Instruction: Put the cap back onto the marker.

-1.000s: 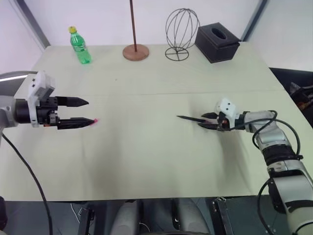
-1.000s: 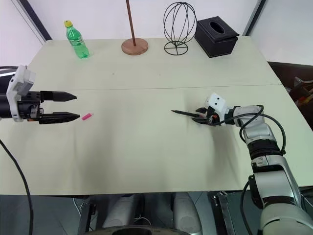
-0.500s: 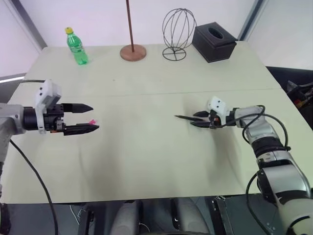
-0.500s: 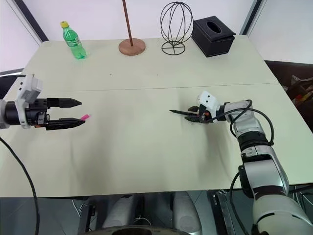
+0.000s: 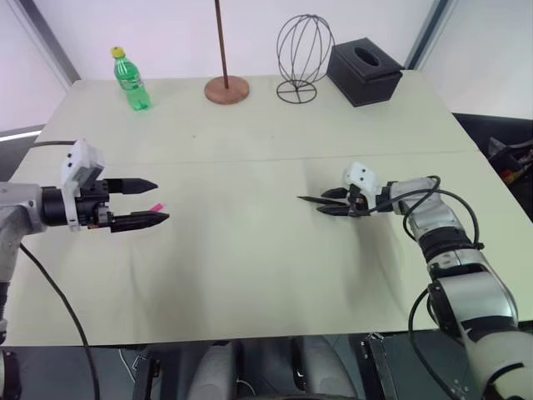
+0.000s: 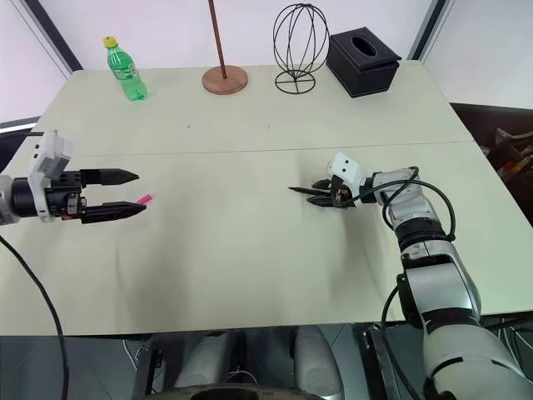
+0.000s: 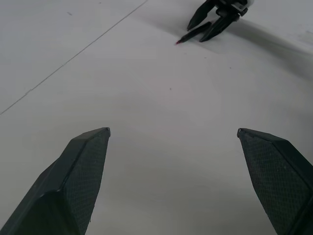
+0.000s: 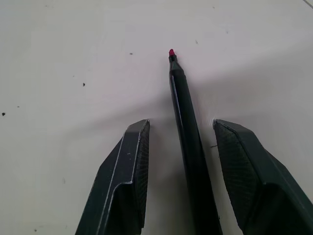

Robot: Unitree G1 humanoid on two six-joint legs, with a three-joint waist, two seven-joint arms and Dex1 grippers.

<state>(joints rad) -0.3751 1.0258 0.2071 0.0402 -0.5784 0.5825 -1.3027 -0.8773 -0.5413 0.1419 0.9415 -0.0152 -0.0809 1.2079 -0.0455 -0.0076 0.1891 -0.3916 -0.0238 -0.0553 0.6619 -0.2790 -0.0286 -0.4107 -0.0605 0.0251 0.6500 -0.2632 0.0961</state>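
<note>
My right gripper has its fingers beside the marker's black body and should close on it now, because they would hold the marker (image 8: 183, 112).
The black marker (image 8: 183, 112) lies flat on the table with its red tip (image 6: 291, 189) pointing left. My right gripper (image 6: 313, 193) straddles it and is open, with a gap showing on each side of the barrel between the fingers (image 8: 129, 166). The pink cap (image 6: 145, 199) lies on the table at the left, just past the tips of my left gripper (image 6: 141, 191). That gripper is wide open, with nothing between its fingers (image 7: 83, 171). From the left wrist, the right gripper (image 7: 215, 22) and the marker show far across the table.
Along the table's far edge stand a green bottle (image 5: 132, 79), a wooden pole on a round base (image 5: 226, 88), a wire head form (image 5: 304, 58) and a black tissue box (image 5: 366, 73). A seam (image 5: 250, 158) crosses the tabletop.
The camera view shifted at first. My right gripper slid left along the marker, which stayed where it lay. The left gripper stays open beside the cap.
</note>
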